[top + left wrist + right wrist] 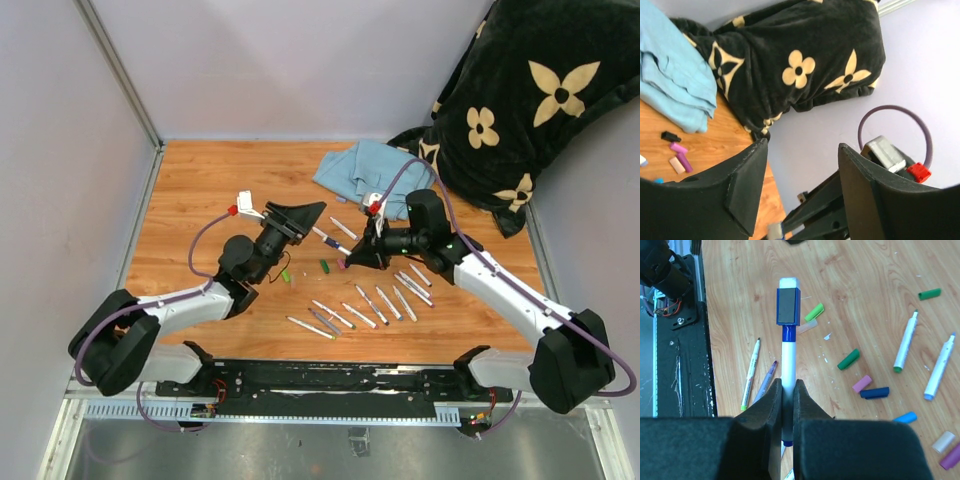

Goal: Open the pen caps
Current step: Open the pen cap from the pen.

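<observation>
Next, my left gripper grips the dark blue cap (788,305) by its white end (789,284) to open it and leaves the marker's body to my right gripper.
My right gripper (788,385) is shut on a white-barrelled marker (788,357), which points away from it over the wooden table. A dark blue cap (788,305) with a white end sits on the marker's far tip. In the top view my right gripper (358,255) holds this marker (330,240) toward my left gripper (303,218). My left gripper (802,145) is open and raised, with nothing between its fingers. Loose pen caps lie on the wood: light green (814,312), green (848,359), pink (862,383), dark blue (875,392).
Several uncapped markers (370,305) lie in a row near the front of the table. Black (671,136) and purple (679,148) caps lie beside a folded light blue cloth (365,175). A black flowered blanket (520,110) fills the back right corner.
</observation>
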Available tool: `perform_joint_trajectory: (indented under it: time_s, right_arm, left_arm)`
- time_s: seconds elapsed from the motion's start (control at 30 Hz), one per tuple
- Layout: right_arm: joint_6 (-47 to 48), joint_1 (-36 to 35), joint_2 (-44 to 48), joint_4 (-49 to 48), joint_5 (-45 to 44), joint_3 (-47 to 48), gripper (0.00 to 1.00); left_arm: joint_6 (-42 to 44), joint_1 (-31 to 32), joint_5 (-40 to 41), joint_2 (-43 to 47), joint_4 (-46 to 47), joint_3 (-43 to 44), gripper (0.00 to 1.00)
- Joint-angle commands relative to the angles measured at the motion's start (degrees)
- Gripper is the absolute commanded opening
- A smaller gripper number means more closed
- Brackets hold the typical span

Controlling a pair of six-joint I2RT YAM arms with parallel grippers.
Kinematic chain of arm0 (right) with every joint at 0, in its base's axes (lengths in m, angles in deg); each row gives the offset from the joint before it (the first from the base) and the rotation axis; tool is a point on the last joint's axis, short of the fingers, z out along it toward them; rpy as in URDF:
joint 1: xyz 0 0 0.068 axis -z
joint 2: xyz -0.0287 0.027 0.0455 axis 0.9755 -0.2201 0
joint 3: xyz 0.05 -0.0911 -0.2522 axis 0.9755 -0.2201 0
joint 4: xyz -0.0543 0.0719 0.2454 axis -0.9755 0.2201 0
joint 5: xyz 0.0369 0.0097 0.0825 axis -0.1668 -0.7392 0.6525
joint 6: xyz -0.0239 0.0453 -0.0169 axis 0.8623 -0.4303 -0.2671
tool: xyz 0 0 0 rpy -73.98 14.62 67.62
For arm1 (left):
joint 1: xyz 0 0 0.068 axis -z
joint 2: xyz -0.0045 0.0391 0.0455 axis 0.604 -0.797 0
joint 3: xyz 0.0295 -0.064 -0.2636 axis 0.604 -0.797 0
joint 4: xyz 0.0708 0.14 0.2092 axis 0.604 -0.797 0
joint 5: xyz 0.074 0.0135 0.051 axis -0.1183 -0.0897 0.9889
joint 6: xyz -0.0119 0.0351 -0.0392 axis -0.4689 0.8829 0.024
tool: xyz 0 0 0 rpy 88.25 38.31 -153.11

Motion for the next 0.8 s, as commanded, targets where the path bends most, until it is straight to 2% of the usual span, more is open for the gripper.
perform_joint_trajectory:
  time_s: [0.0, 0.27, 0.4, 0.63, 0.77]
  right_arm:
    - [-0.56, 1.93, 2.12, 0.29, 1.12, -0.08, 0.01]
    - [-0.91, 2.24, 2.02, 0.34, -0.98, -0.23, 0.01]
    - [-0.99, 2.24, 1.93, 0.39, -3.07, -0.33, 0.01]
    - [-0.91, 2.26, 0.06, 1.33, -4.1, -0.01, 0.01]
    - [-0.75, 2.24, -0.56, 1.59, -4.63, 0.16, 0.01]
  left_arm:
    - [-0.72, 2.71, 1.47, -2.95, 2.94, -1.11, 0.63]
    - [-1.26, 8.1, 2.87, -9.3, 5.97, 0.65, 0.6]
    - [-1.88, 9.56, 3.9, -11.11, 7.56, 0.91, 0.5]
    - [-2.82, 10.0, 5.21, -11.98, 9.15, 0.6, 0.4]
    - [-2.87, 10.07, 5.49, -11.78, 9.24, 0.52, 0.26]
